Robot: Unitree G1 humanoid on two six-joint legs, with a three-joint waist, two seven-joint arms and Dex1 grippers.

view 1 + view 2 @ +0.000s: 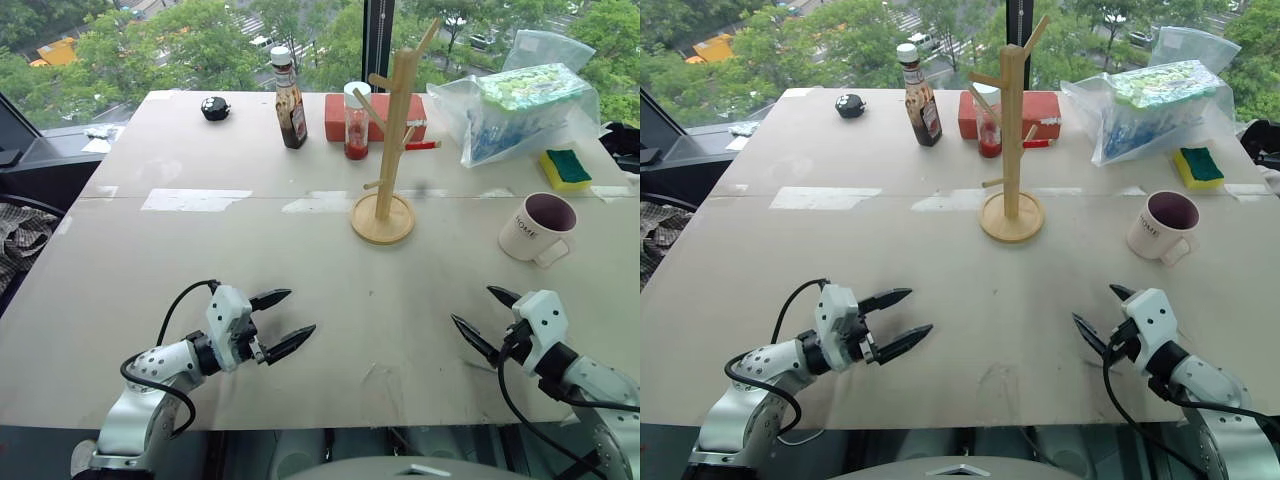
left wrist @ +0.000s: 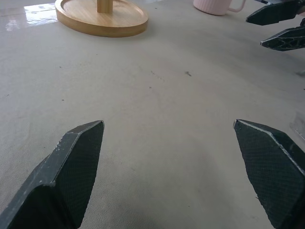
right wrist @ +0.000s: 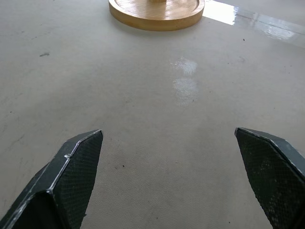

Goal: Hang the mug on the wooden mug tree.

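My right gripper grabs the mug by its slim handle (image 1: 555, 252) next, since the mug's round body spreads about as wide as the open fingers.
The cream mug (image 1: 535, 228) with a dark maroon inside stands upright on the table at the right, its handle toward the front right. The wooden mug tree (image 1: 389, 140) rises from its round disc base (image 1: 382, 219) at the table's middle, its pegs bare. My left gripper (image 1: 290, 316) hovers low over the front left of the table, open and empty, pointing toward the middle. My right gripper (image 1: 483, 315) is open and empty at the front right, nearer than the mug. The tree's base (image 2: 101, 16) and the mug's foot (image 2: 217, 5) also appear in the left wrist view.
At the back stand a brown sauce bottle (image 1: 289, 99), a small jar with red contents (image 1: 356, 122), a red box (image 1: 372, 115) and a black object (image 1: 215, 108). A plastic bag (image 1: 515, 105) and a yellow-green sponge (image 1: 566, 169) lie at the back right.
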